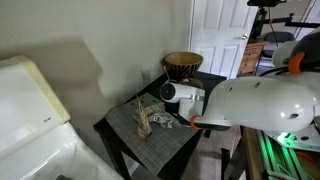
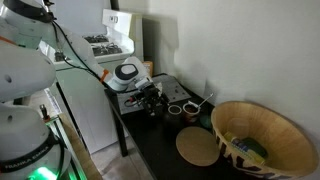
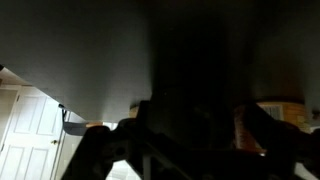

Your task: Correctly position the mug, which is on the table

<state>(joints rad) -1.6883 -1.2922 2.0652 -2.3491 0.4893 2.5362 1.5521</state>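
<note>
My gripper should close on the mug now. A dark shape is between my fingers, so they would likely catch the small dark mug (image 2: 176,108) (image 3: 190,118).
The small dark mug (image 2: 176,108) stands on the black table (image 2: 150,140), with an open can right beside it. My gripper (image 2: 152,102) is low over the table, right at the mug, with the mug between its open jaws. In an exterior view the gripper (image 1: 148,110) hangs over the grey placemat (image 1: 170,135), and the mug is hidden behind the wrist. The wrist view is almost all dark, with a dark shape between the jaws (image 3: 195,130). The fingers are open.
A large brown wooden bowl (image 2: 262,140) stands at one end of the table (image 1: 183,64), with a round tan coaster (image 2: 198,148) next to it. A white appliance (image 1: 30,110) stands beside the table. A wall runs along the table's back.
</note>
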